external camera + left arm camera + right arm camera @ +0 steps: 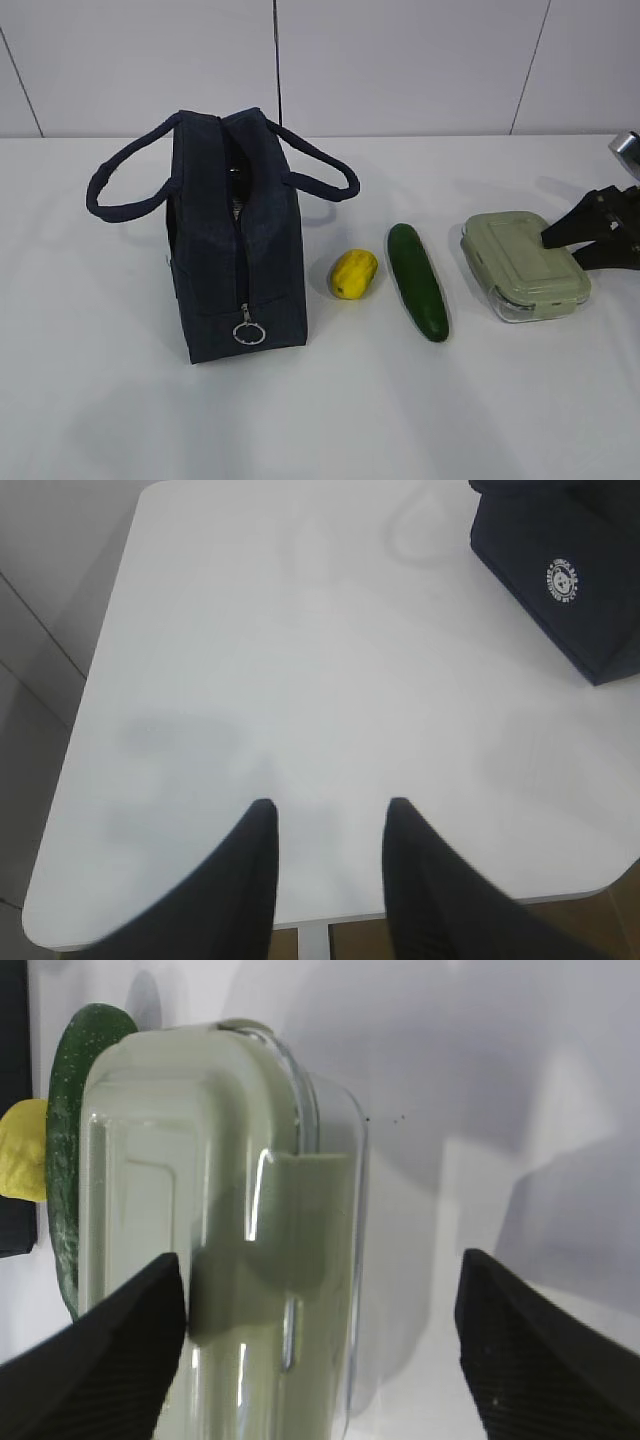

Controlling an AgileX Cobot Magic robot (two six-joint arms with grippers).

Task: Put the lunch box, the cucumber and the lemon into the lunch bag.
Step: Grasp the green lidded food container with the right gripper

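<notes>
Next, the right gripper grabs the lunch box by its edge away from the cucumber. The lunch box's broad lid [508, 248] [140, 1195] is wider than my open fingers.
The navy lunch bag [235, 240] stands at the left, its top unzipped, handles spread, ring pull [249, 333] low on the near end. The yellow lemon [353, 273], dark green cucumber [418, 282] and sage-lidded lunch box [525, 265] lie in a row to its right. My right gripper [560, 250] is open at the box's right end. In the right wrist view [320, 1270], one finger is over the lid [200, 1210] and the other over bare table; the cucumber [75, 1080] and lemon [22, 1150] show beyond. My left gripper [328, 805] is open and empty over the table, away from the bag [570, 570].
The white table [300, 420] ends at a pale wall [400, 60] behind. In the left wrist view the table's rounded front edge [200, 935] and left edge are close under the fingers, with floor beyond. The bag's white logo [564, 581] faces that camera.
</notes>
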